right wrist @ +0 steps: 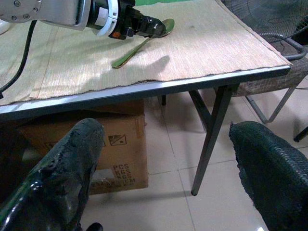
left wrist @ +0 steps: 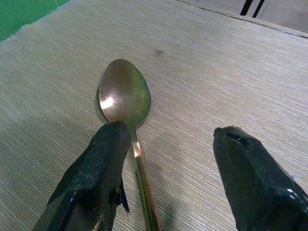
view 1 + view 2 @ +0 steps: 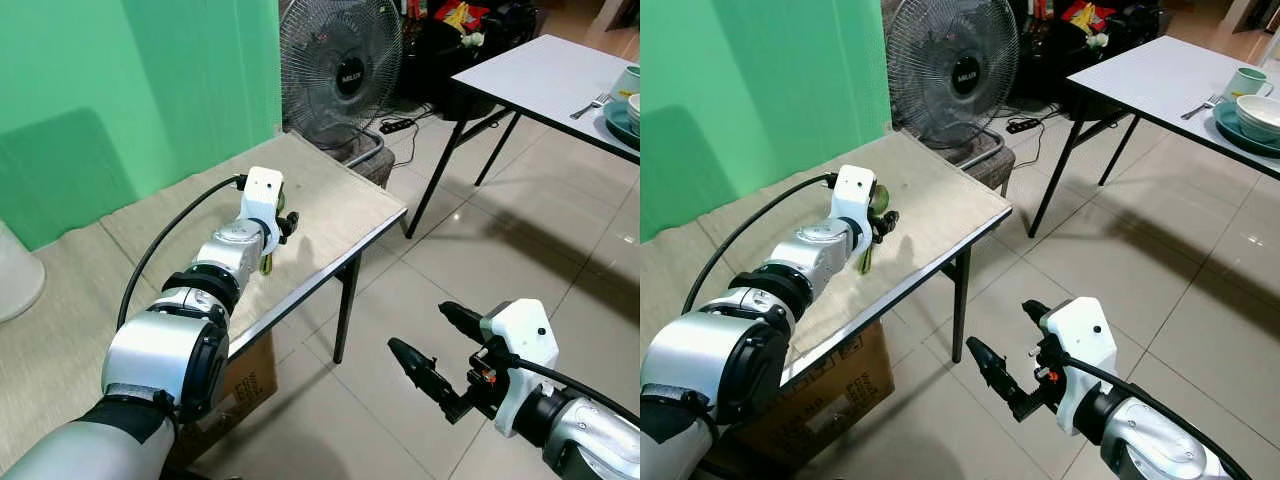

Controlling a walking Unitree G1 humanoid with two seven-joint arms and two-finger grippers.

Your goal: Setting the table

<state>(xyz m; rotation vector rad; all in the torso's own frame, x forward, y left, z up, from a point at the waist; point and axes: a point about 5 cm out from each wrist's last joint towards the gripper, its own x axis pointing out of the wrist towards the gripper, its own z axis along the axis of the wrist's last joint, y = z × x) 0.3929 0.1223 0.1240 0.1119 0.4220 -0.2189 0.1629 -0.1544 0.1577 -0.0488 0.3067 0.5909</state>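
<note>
I need to pinch the spoon with my left gripper next by its thin handle just below the bowl (image 2: 140,166), because the spoon's bowl (image 2: 125,91) is broad and slopes on every side.
A gold spoon (image 2: 125,91) lies flat on the beige woven mat of the near table (image 3: 340,200). My left gripper (image 2: 173,132) hangs low over it, open. The spoon's handle runs close beside one finger (image 2: 103,163), and the other finger stands well apart from it. From the right wrist view the spoon (image 1: 139,48) pokes out under the left gripper (image 1: 147,26). My right gripper (image 3: 430,345) floats open and empty over the tiled floor, off the table's front edge.
A standing fan (image 3: 340,70) is behind the near table and a cardboard box (image 3: 820,400) under it. A white table (image 3: 540,80) at the far right carries a teal plate with bowls (image 3: 1250,120), a mug (image 3: 1248,80) and a fork (image 3: 1200,103). A power strip (image 3: 398,126) lies on the floor.
</note>
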